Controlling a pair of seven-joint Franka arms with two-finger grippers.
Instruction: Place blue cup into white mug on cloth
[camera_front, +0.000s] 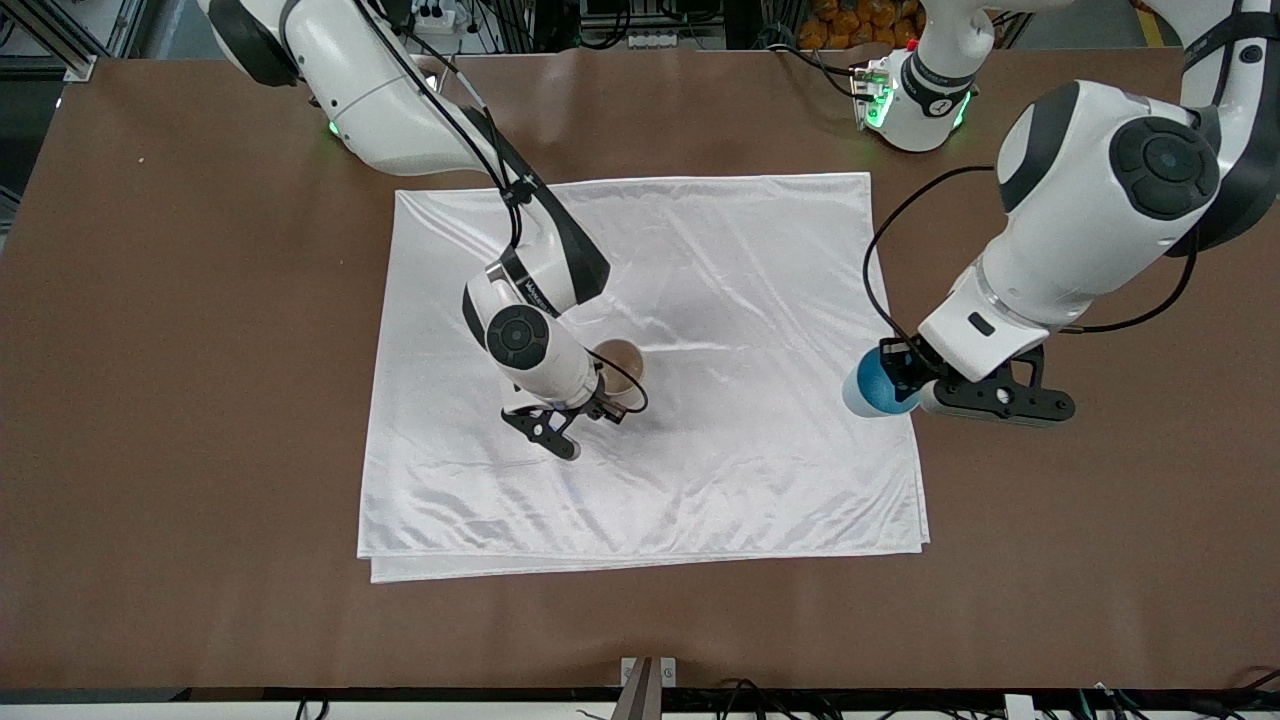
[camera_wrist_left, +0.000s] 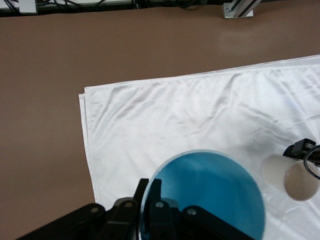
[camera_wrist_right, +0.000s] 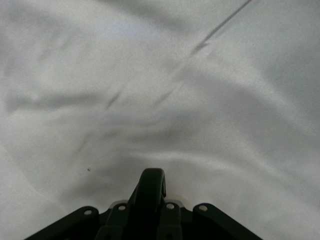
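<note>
I need to let go of the mug with my right gripper, because the white mug (camera_front: 620, 362) is low on the cloth (camera_front: 720, 300) and would stand if I opened now.
The white cloth (camera_front: 720, 300) lies spread on the brown table. The white mug (camera_front: 620, 362) stands on the cloth's middle, partly hidden by the right wrist. My right gripper (camera_front: 600, 398) is shut on its black handle (camera_wrist_right: 151, 182), low over the cloth (camera_wrist_right: 150, 75). My left gripper (camera_front: 902, 378) is shut on the rim of the blue cup (camera_front: 872, 390) and holds it over the cloth's edge toward the left arm's end. In the left wrist view the fingers (camera_wrist_left: 159, 189) pinch the cup's wall (camera_wrist_left: 210, 195). The mug (camera_wrist_left: 296, 179) and the cloth (camera_wrist_left: 175, 115) also show there.
Bare brown table (camera_front: 200, 400) surrounds the cloth. The cloth's layers show at its edge nearest the front camera (camera_front: 640, 565). The left arm's base (camera_front: 915, 100) stands at the table's back edge. A metal frame bracket (camera_wrist_left: 240, 7) sits past the table's edge.
</note>
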